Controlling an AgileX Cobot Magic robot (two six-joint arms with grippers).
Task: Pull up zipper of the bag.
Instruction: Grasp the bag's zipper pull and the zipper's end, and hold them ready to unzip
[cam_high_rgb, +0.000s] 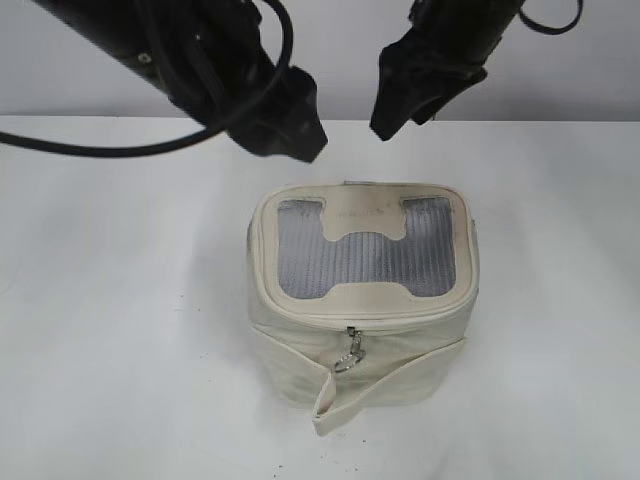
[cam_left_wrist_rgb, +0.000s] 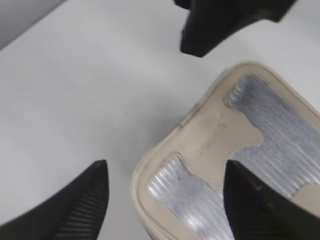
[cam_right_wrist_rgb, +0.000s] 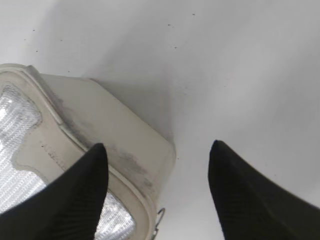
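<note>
The bag needs to be held steady for pulling its zipper (cam_high_rgb: 352, 332), so my left gripper will next grab the bag by its cream rim (cam_high_rgb: 412, 187) opposite the silver slider.
The cream-white bag (cam_high_rgb: 360, 345) stands on the white table, its top a cream panel with an H-shaped grey mesh. The zipper (cam_high_rgb: 365, 322) runs round the top rim; a silver slider with ring pulls (cam_high_rgb: 350, 352) hangs at the near front, above a loose fabric strap (cam_high_rgb: 385, 395). My left gripper (cam_high_rgb: 290, 140) is open above the bag's far left corner (cam_left_wrist_rgb: 150, 180). My right gripper (cam_high_rgb: 395, 115) is open above the far right side; its view shows the bag's corner (cam_right_wrist_rgb: 145, 165) and a ring pull (cam_right_wrist_rgb: 159, 220). Both are empty.
White table (cam_high_rgb: 120, 330) all round the bag, with a grey wall behind. In the left wrist view the other arm's dark gripper (cam_left_wrist_rgb: 225, 25) shows at the top.
</note>
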